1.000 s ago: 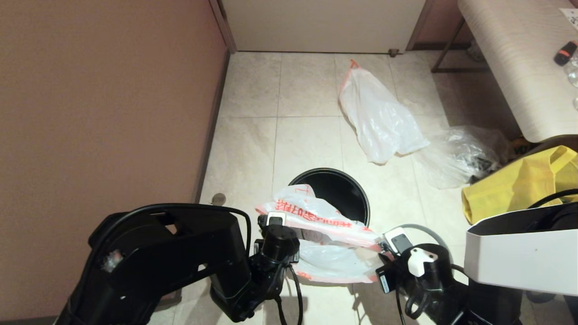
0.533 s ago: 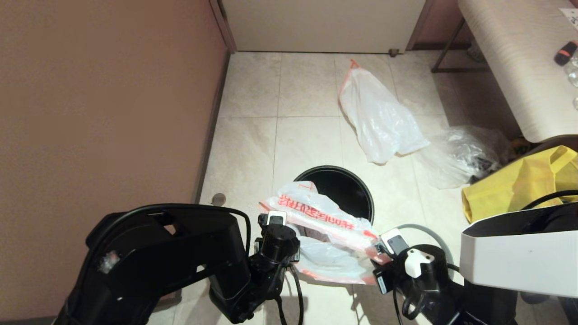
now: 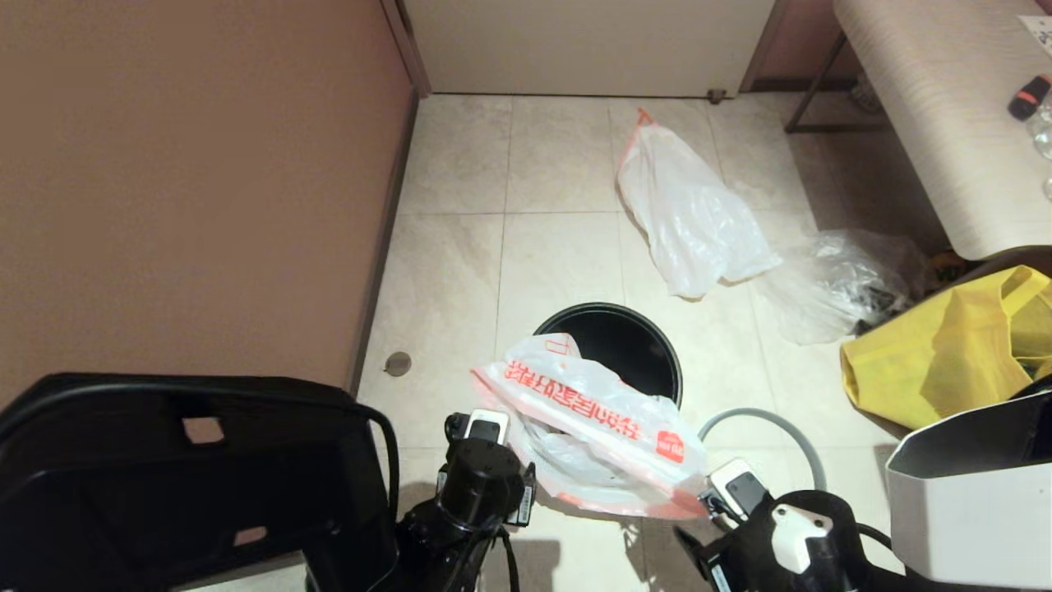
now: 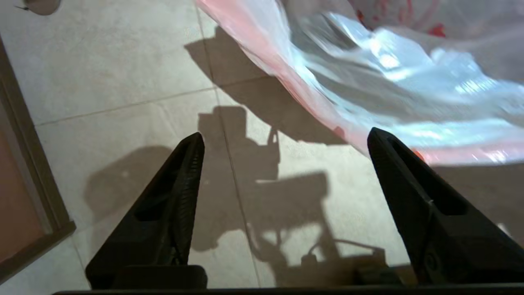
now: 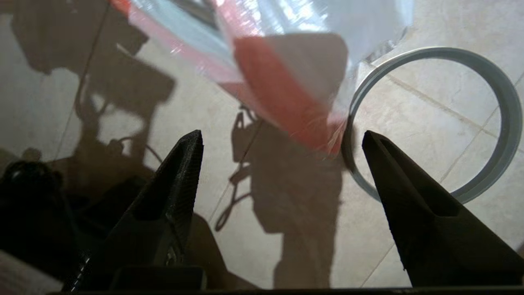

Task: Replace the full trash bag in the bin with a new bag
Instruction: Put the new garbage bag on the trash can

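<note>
The robot's right gripper will next line the black bin (image 3: 612, 341) with the new bag, so it will grab the bag by its red hem (image 3: 678, 504).
The black bin (image 3: 612, 341) stands open on the tiled floor. The new bag (image 3: 588, 411), white with red print, lies slack over the bin's near rim and onto the floor. My left gripper (image 4: 284, 133) is open over bare tile, and the new bag (image 4: 389, 82) is just beyond one fingertip. My right gripper (image 5: 281, 133) is open too, with the bag's red corner (image 5: 286, 90) hanging just past its tips. The grey hoop (image 3: 760, 413) lies flat on the floor right of the bin. The full trash bag (image 3: 690, 214) lies farther back.
A clear crinkled bag (image 3: 830, 284) and a yellow tote (image 3: 945, 345) sit at the right, under a pale table (image 3: 929, 99). A brown wall (image 3: 189, 189) runs along the left. A small floor drain (image 3: 398, 363) is near the wall.
Both grippers have let go of the new bag and drawn back toward me. The bag, which was stretched between them, now sags over the bin's near rim.
</note>
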Robot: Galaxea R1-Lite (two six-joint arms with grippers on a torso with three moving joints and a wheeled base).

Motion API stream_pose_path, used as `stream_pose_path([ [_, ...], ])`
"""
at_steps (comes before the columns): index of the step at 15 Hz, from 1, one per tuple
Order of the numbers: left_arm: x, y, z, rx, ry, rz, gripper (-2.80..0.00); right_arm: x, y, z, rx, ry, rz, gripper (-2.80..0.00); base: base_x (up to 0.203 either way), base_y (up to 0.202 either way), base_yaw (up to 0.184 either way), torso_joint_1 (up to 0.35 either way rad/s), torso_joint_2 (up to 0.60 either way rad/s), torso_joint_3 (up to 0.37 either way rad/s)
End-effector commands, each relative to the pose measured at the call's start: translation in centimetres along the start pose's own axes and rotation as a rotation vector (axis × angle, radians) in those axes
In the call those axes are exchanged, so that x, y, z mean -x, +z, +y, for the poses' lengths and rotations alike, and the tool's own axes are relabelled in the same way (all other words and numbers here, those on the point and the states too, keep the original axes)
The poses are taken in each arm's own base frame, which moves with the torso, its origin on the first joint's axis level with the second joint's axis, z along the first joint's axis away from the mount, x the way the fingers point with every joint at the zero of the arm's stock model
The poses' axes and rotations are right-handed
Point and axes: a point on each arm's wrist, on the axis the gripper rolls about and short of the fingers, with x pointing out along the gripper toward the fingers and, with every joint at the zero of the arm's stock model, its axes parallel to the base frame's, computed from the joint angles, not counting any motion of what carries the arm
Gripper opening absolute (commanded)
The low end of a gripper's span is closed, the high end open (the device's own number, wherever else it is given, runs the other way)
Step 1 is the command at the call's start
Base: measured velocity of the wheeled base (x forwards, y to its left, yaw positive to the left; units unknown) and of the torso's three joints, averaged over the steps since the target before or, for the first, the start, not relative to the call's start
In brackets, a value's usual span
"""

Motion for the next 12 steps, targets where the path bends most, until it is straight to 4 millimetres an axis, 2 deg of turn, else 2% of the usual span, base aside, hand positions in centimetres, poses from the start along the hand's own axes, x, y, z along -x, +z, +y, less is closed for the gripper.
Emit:
stream_pose_path([
  [1,1.5,0.3,-0.3,0.0,-0.027,-0.005,0.0,1.4,0.0,0.4,0.01,0.024,-0.007,0.0,0.0,0.0,0.0,0.0,0.0,0.0],
  [3,1.8,0.1,-0.6,0.001,-0.036,0.009,0.0,2.2,0.0,0.3,-0.003,0.029,-0.014,0.0,0.0,0.0,0.0,0.0,0.0,0.0],
  [4,2.1,0.3,-0.9,0.002,-0.069,0.009,-2.8,3.0,0.2,0.1,-0.015,0.029,-0.029,0.0,0.0,0.0,0.0,0.0,0.0,0.0],
  [5,2.0,0.6,-1.2,0.017,-0.077,-0.001,-2.8,3.7,0.3,-0.2,-0.028,0.029,-0.043,-2.8,0.0,0.0,0.0,0.0,0.0,0.0],
  [7,1.0,1.8,-2.3,0.085,-0.081,-0.018,-2.8,4.3,1.1,-0.5,-0.072,0.024,-0.086,-2.8,0.0,0.0,0.0,0.0,0.0,0.0],
  [10,1.2,1.5,-3.7,0.186,-0.039,0.172,-2.8,4.7,1.8,-1.0,-0.095,0.003,-0.123,-2.8,0.0,0.0,0.0,0.0,0.0,0.0],
  [12,1.3,2.4,-4.5,0.27,-0.003,0.291,-2.8,4.7,2.1,-1.8,-0.114,-0.025,-0.139,-2.8,0.0,0.0,0.0,0.0,0.0,0.0],
])
